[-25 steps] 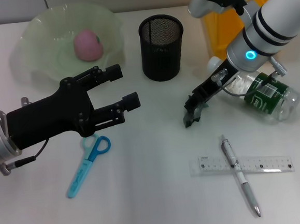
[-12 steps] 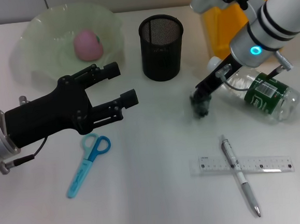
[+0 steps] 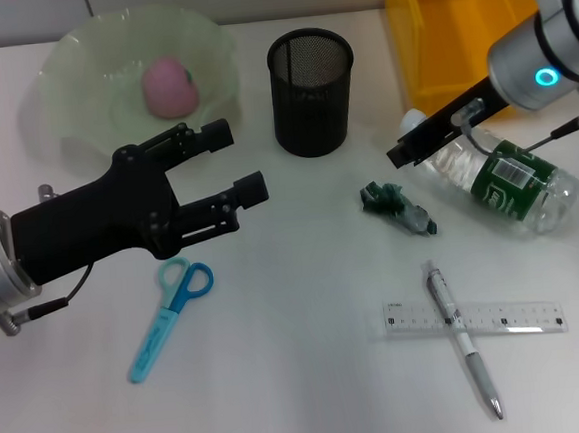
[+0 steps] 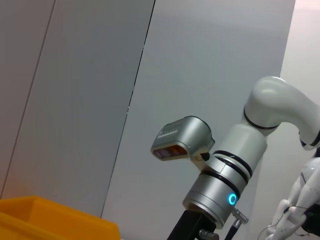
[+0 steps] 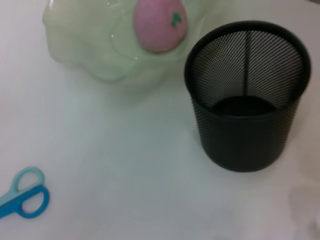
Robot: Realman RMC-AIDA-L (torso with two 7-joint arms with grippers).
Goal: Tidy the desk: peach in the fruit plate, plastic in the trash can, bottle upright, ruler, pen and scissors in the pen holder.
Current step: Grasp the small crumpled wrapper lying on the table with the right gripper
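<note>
My right gripper's fingers are open above the crumpled green plastic (image 3: pixel 397 208). I need to lower them next, then close on its middle.
The pink peach (image 3: pixel 169 86) lies in the pale green fruit plate (image 3: pixel 76 53). Crumpled green plastic (image 3: pixel 397 208) rests on the desk, apart from my right gripper (image 3: pixel 400 155), which hovers above and to its right, over the cap end of the bottle (image 3: pixel 507 179); that bottle lies on its side. The black mesh pen holder (image 3: pixel 312 92) stands empty (image 5: pixel 247 95). The pen (image 3: pixel 463 338) lies across the clear ruler (image 3: pixel 508 317). My left gripper (image 3: pixel 245 160) hangs open above the blue scissors (image 3: pixel 169 316), holding nothing.
The yellow trash can (image 3: pixel 456 33) stands at the back right, behind the bottle. The right wrist view shows the peach (image 5: pixel 160 22), plate (image 5: pixel 90 45) and scissor handles (image 5: pixel 22 200). Bare desk lies between scissors and ruler.
The green plastic left my right gripper and now lies on the desk. That gripper rose and moved right toward the trash can. The left arm stayed put.
</note>
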